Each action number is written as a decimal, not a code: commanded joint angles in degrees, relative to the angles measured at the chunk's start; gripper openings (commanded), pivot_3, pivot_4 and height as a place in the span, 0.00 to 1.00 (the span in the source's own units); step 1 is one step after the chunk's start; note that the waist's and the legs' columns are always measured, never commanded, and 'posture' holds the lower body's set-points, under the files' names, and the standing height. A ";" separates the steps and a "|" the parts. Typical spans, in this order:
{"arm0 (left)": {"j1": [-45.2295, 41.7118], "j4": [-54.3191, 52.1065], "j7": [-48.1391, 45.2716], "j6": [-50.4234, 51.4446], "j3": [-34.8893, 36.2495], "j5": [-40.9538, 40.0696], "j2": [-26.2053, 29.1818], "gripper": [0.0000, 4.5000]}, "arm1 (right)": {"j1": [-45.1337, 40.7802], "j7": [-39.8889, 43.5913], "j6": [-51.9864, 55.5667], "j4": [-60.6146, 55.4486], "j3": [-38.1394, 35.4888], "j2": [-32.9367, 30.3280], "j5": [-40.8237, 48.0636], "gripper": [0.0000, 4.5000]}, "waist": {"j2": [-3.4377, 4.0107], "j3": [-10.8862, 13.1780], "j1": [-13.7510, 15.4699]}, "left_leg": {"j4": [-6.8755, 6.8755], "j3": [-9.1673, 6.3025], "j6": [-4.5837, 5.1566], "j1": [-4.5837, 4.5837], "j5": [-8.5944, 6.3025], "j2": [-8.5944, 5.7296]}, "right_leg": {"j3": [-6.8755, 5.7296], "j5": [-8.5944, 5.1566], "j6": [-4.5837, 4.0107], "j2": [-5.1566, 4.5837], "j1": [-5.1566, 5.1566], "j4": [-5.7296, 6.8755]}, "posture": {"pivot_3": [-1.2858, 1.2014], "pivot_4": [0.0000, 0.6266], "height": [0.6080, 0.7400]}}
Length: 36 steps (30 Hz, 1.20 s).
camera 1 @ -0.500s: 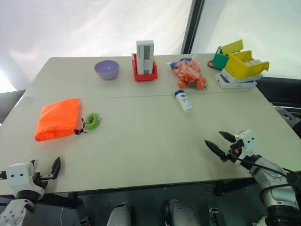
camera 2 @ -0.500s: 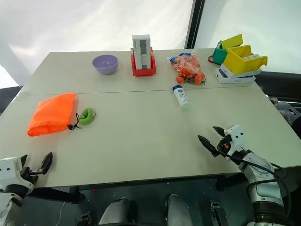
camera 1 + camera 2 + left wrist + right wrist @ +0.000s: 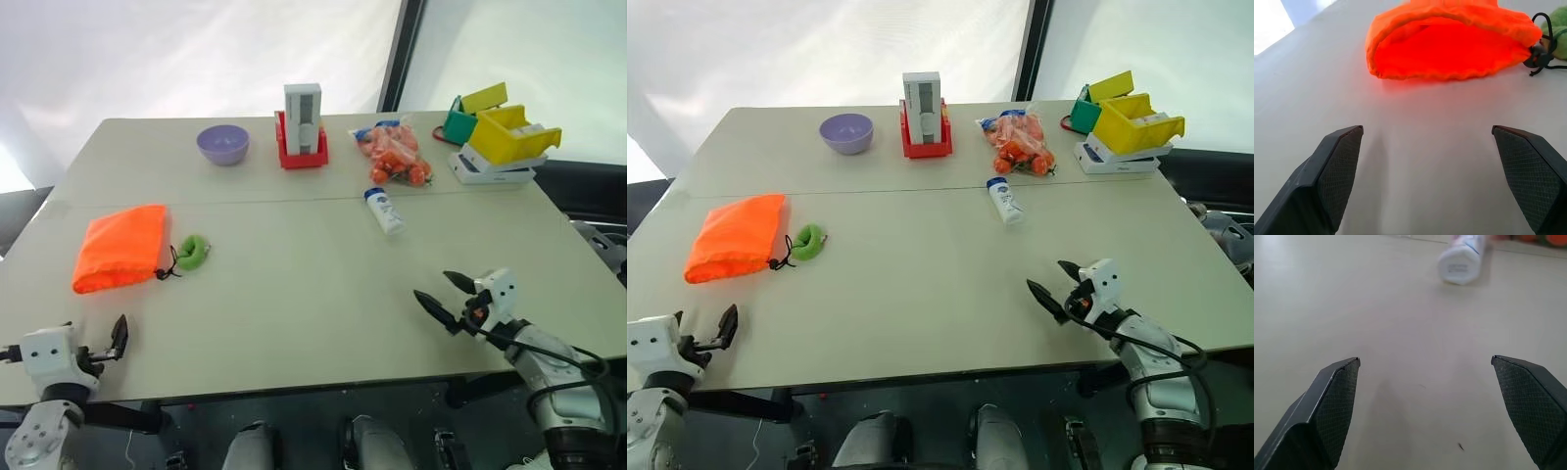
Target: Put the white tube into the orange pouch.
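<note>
My left gripper grabs the orange pouch by that opening edge next, since the pouch lies flat with its opening edge standing up.
The white tube with a blue cap lies on the table right of centre, just in front of a bag of tomatoes; it also lies ahead in the right wrist view. The orange pouch lies flat at the left, its mouth facing my left gripper, which is open and empty a short way in front of it. A black cord leads to a green ring at the pouch's right. My right gripper is open and empty over the table's near right, well short of the tube.
At the back of the table stand a purple bowl, a white-grey block in a red base, a clear bag of tomatoes, and yellow and green bins on a white box. Both grippers hover near the table's front edge.
My right gripper has edged a little to the left over the table. The left gripper has hardly moved. Tube and pouch lie where they were.
</note>
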 commanded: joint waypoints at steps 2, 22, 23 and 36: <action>-1.73 -0.42 3.13 -4.32 -0.85 6.57 2.05 1.00 | -1.71 -0.31 2.29 -7.57 3.29 2.11 1.63 0.99 | 0.01 0.01 0.02 | 0.00 0.01 0.00 0.00 0.00 0.00 | 0.00 0.04 -0.05 0.00 -0.01 0.00 | 0.52 0.24 1.00; -21.49 25.11 14.50 -10.97 -10.43 29.68 17.71 1.00 | -3.41 -0.93 8.97 -20.62 16.32 7.38 1.39 0.99 | 0.02 0.03 1.15 | -0.01 0.03 0.01 -0.05 0.01 0.01 | -0.09 0.13 -0.17 -0.04 -0.13 0.17 | 0.52 0.24 1.00; -22.70 26.62 14.69 -11.37 -10.96 29.95 18.18 1.00 | -3.44 -0.86 8.98 -20.75 16.59 7.34 1.39 0.99 | 0.00 0.02 1.16 | -0.02 0.04 0.08 -0.05 0.05 0.01 | -0.09 0.13 -0.16 -0.05 -0.13 0.18 | 0.52 0.24 1.00; -28.58 32.06 12.21 -13.87 -15.10 28.13 18.91 0.00 | -3.02 0.90 8.35 -21.04 18.66 6.72 1.22 1.00 | -0.08 -0.03 1.15 | 0.00 0.06 0.15 -0.05 0.09 0.02 | -0.10 0.16 -0.12 -0.04 -0.05 0.31 | 0.52 0.24 1.00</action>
